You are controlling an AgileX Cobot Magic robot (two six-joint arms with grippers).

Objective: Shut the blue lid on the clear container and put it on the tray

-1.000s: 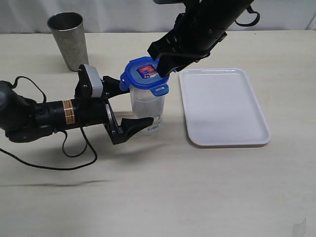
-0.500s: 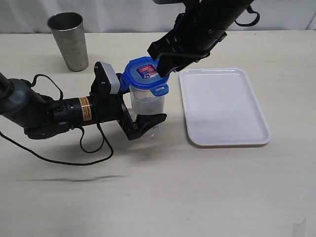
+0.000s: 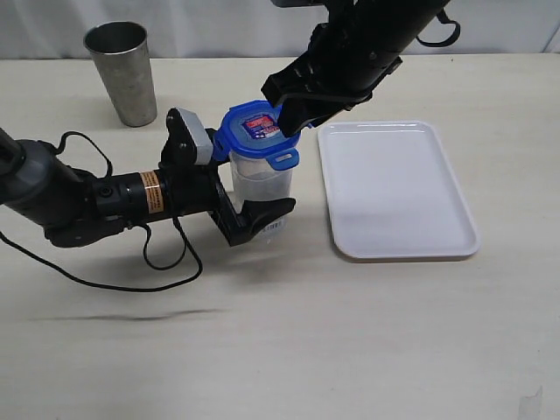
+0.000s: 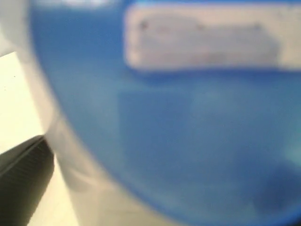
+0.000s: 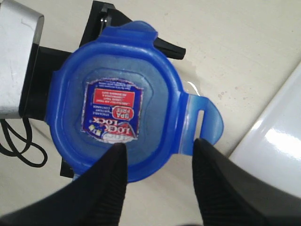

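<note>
My left gripper will next hold the clear container by its lower body (image 3: 262,185), so the blue lid (image 3: 257,131) stays free to be closed.
The clear container (image 3: 259,185) stands upright on the table, left of the tray (image 3: 398,188). The blue lid (image 3: 257,131) lies on its mouth, sticker face up, with flaps sticking out. My left gripper (image 3: 254,182) reaches in level from the left, open, one finger (image 3: 267,214) in front of the container's base and the other hidden behind it. The left wrist view is a blur of blue with one dark finger (image 4: 23,179). My right gripper (image 5: 159,143) hangs open just above the blue lid (image 5: 122,101), one finger over the lid and one beyond a flap (image 5: 203,117).
A grey metal cup (image 3: 122,70) stands at the back left. A black cable (image 3: 166,262) from the left arm hangs in a loop above the table in front of it. The tray's white corner (image 5: 277,141) shows in the right wrist view.
My left gripper has slid to the right, bringing its open jaws around the container's lower part, then stopped. The right gripper and the lid have not moved.
</note>
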